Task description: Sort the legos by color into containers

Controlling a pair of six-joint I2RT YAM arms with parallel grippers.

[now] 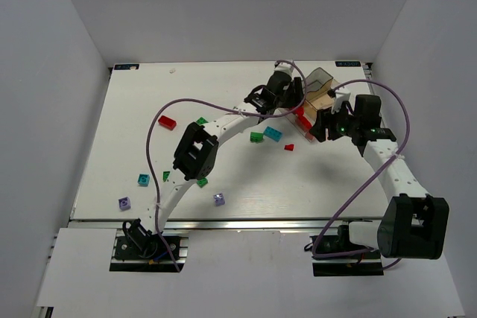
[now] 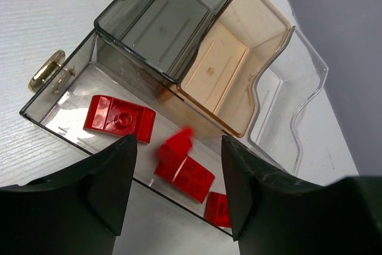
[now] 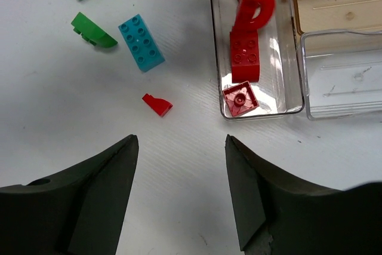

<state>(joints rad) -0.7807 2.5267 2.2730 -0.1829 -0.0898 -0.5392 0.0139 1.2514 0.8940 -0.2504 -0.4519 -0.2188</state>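
Note:
My right gripper grabs the small red piece next, taking the piece across its middle [image 1: 289, 147] [image 3: 158, 105], to sort it in with the tray's red bricks.
The containers are one smoky tray [image 2: 77, 76] with a dark, a tan and a clear compartment. In the left wrist view my left gripper [image 2: 178, 141] hangs open over its long front compartment. A blurred red lego [image 2: 176, 145] is loose between the fingers, above red bricks [image 2: 119, 117] [image 2: 194, 177] lying inside. My right gripper [image 3: 181, 138] is open over bare table just in front of the tray [image 3: 301, 110], nothing between its fingers. Ahead of it lie a small red piece [image 3: 157, 104], a cyan brick [image 3: 141, 42] and green bricks [image 3: 92, 30]. A curved red piece [image 3: 256, 4] sits in the tray.
In the top view loose bricks lie scattered to the left: a red one [image 1: 167, 121], green ones [image 1: 201, 121] [image 1: 202, 182], a cyan one [image 1: 143, 179] and pale purple ones [image 1: 124, 202] [image 1: 219, 199]. Purple cables arch over both arms. White walls surround the table [image 1: 134, 102].

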